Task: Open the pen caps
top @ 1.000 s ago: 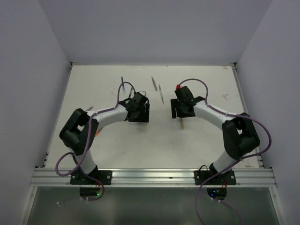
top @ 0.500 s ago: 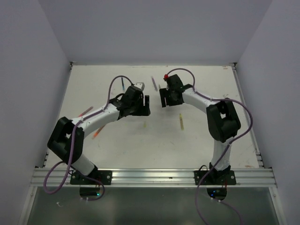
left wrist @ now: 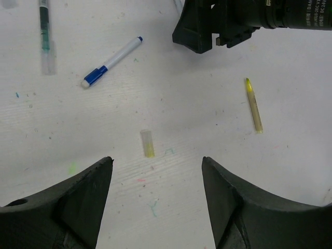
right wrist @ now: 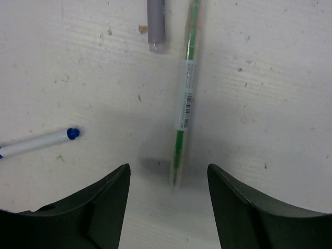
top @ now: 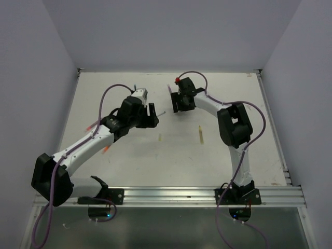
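My right gripper is to grab the green pen next by its near end below the barcode label (right wrist: 178, 154). This leaves the pen's far end free for uncapping.
My left gripper (top: 152, 115) is open and empty. In the left wrist view (left wrist: 156, 162) it hovers over the table just short of a loose pale yellow pen cap (left wrist: 147, 143). Beyond it lie a white pen with a blue cap (left wrist: 111, 62), a teal pen (left wrist: 44, 26) and an uncapped yellow pen (left wrist: 253, 104). My right gripper (top: 180, 104) is open and empty. In the right wrist view (right wrist: 168, 168) a green pen (right wrist: 185, 98) points toward the gap between its jaws. A grey pen end (right wrist: 156, 23) and the blue-tipped white pen (right wrist: 39, 141) lie nearby.
In the top view the yellow pen (top: 200, 134) and the yellow cap (top: 160, 137) lie mid-table. A purple pen (top: 170, 88) lies at the back, and orange-red and pink pens (top: 106, 149) lie at the left. The right gripper's black body (left wrist: 223, 21) shows close ahead of the left one.
The right arm has stretched toward the back of the table. The right gripper moved back and left; the left gripper moved up. Nothing was picked up.
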You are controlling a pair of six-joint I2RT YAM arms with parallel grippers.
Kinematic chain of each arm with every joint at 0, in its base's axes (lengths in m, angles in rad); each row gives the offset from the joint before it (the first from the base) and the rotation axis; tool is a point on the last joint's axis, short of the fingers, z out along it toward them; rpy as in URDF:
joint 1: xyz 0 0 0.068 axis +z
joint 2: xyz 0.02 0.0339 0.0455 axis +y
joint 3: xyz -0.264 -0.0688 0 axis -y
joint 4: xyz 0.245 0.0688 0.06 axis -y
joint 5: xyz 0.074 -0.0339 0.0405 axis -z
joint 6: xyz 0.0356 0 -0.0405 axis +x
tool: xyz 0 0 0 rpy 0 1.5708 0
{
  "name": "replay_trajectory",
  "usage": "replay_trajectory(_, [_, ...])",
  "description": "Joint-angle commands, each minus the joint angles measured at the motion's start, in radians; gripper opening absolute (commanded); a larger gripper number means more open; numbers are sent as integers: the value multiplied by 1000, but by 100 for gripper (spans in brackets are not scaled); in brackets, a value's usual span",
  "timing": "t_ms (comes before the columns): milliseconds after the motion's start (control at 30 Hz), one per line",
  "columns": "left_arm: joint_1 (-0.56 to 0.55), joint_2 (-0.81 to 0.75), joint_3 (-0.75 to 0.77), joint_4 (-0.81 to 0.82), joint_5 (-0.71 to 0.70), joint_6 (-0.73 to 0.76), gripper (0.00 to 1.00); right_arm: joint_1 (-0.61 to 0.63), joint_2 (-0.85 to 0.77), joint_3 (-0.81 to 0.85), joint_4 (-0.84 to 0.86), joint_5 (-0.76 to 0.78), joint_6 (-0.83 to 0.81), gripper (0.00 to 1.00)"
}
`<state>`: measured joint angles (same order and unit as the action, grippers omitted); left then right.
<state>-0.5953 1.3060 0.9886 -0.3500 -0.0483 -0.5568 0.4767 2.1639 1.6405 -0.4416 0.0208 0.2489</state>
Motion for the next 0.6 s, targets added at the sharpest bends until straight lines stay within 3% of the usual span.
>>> replay_trajectory(0, [25, -69, -24, 25, 10, -5, 73, -3, 65, 96, -48, -4, -13, 63])
replay_trajectory(133, [31, -105, -19, 20, 8, 6, 73, -3, 114, 154, -83, 34, -8, 56])
replay_trajectory(267, [38, -117, -27, 11, 11, 12, 72, -1, 135, 163, -91, 51, -2, 40])
replay_trajectory(467, [63, -136, -59, 34, 68, 9, 66, -1, 155, 176, -111, 61, 6, 0])
replay_trajectory(567, [87, -137, -73, 68, 146, -8, 64, -1, 128, 180, -123, 62, -5, 0])
